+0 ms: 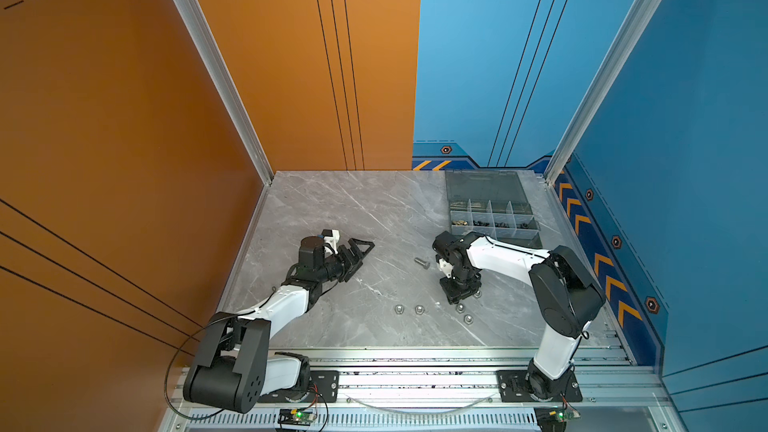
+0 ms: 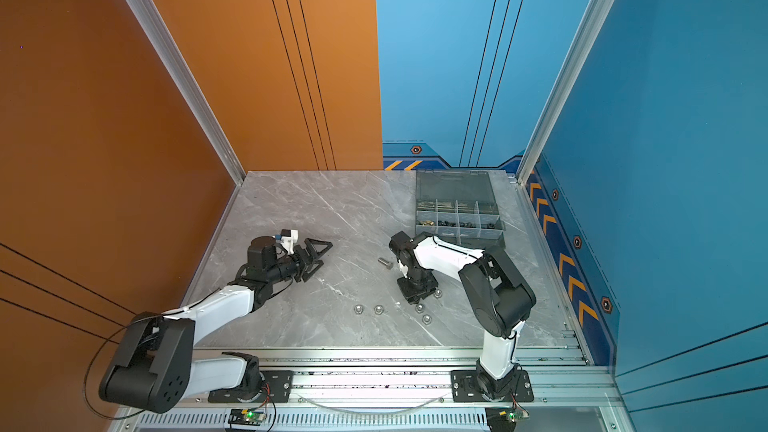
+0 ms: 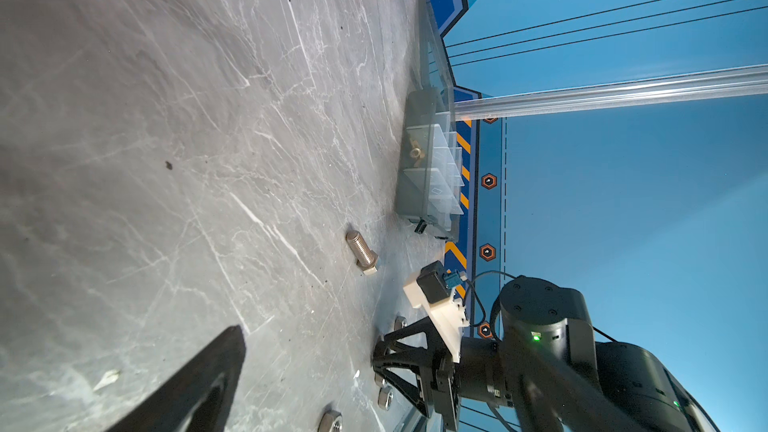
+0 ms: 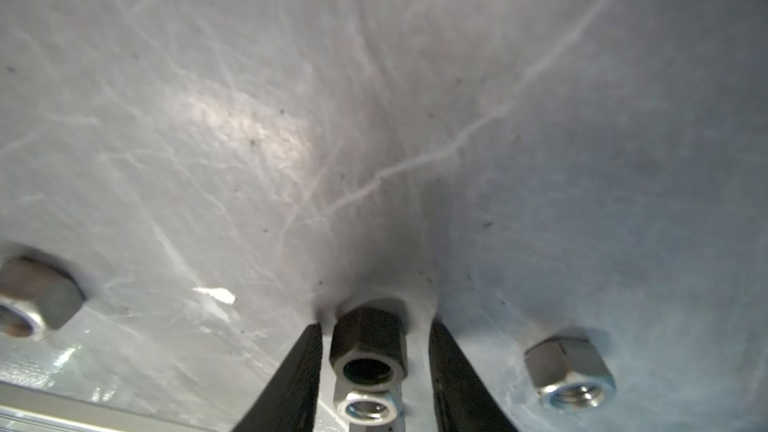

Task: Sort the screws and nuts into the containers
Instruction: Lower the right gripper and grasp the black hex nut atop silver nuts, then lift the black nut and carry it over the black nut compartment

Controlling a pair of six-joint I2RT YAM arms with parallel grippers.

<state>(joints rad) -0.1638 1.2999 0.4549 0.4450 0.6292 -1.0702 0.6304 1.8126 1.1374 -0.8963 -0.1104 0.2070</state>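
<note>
My right gripper's fingers meet their shadows on both sides of the nut (image 1: 460, 307) (image 4: 368, 348). My right gripper is ready to close on the nut.
My right gripper (image 1: 458, 297) points straight down at the table, open. Its black fingers (image 4: 305, 367) stand on either side of a silver nut (image 4: 370, 349), with a gap on each side. A second nut (image 4: 369, 407) lies just behind it and another nut (image 4: 569, 374) lies off to one side. Several silver nuts (image 1: 419, 309) are scattered near the table's front. A silver screw (image 1: 422, 263) lies left of the right wrist. The containers are compartments of the grey organiser box (image 1: 494, 218) at the back right. My left gripper (image 1: 363, 260) hovers open and empty at centre left.
The box's lid (image 1: 484, 187) lies open flat against the back wall. Some compartments hold brass pieces (image 1: 460, 222) and black pieces (image 1: 482, 223). The right arm's elbow (image 1: 561, 288) stands just in front of the box. An aluminium rail (image 1: 415, 367) runs along the front edge.
</note>
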